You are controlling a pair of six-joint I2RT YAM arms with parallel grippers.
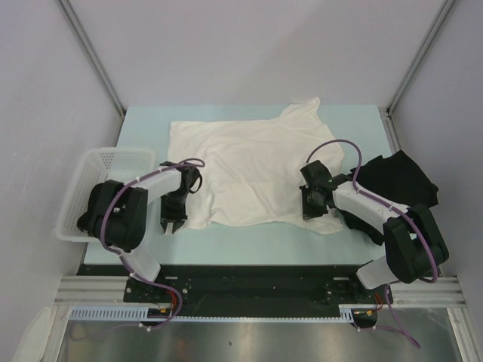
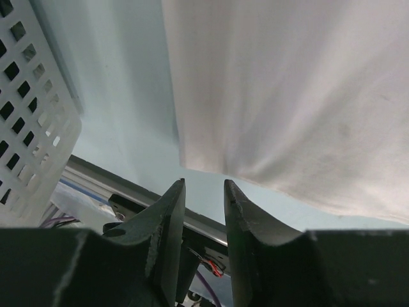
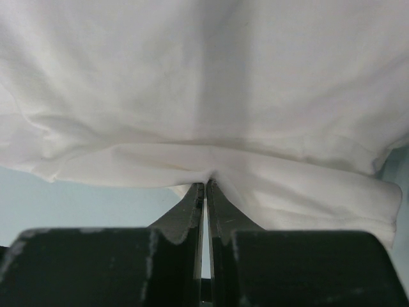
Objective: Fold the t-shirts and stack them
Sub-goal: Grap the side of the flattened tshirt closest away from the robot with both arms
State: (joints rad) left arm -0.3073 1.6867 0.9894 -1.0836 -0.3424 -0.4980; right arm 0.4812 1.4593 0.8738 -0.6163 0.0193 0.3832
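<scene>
The cream-white t-shirt's near edge will be folded over evenly, so next my left gripper will grab the cream-white t-shirt's near corner [image 2: 195, 160], opposite my right gripper's hold by the sleeve.
A cream-white t-shirt [image 1: 249, 170] lies spread on the pale table, plain side up. My right gripper [image 1: 311, 207] is shut on its near edge by the sleeve; in the right wrist view the fingertips [image 3: 206, 187] pinch a fold of the white cloth [image 3: 204, 96]. My left gripper [image 1: 173, 224] hangs open and empty just off the shirt's near left corner [image 2: 192, 163], above the table's front edge; the left wrist view shows its jaws [image 2: 204, 192] apart with nothing between them. A black t-shirt [image 1: 400, 181] lies crumpled at the right, partly under my right arm.
A white plastic mesh basket [image 1: 94, 185] stands at the table's left edge, beside my left arm; it also shows in the left wrist view [image 2: 29, 109]. The table's metal front rail [image 1: 249, 283] runs below the shirt. Grey walls enclose the sides and back.
</scene>
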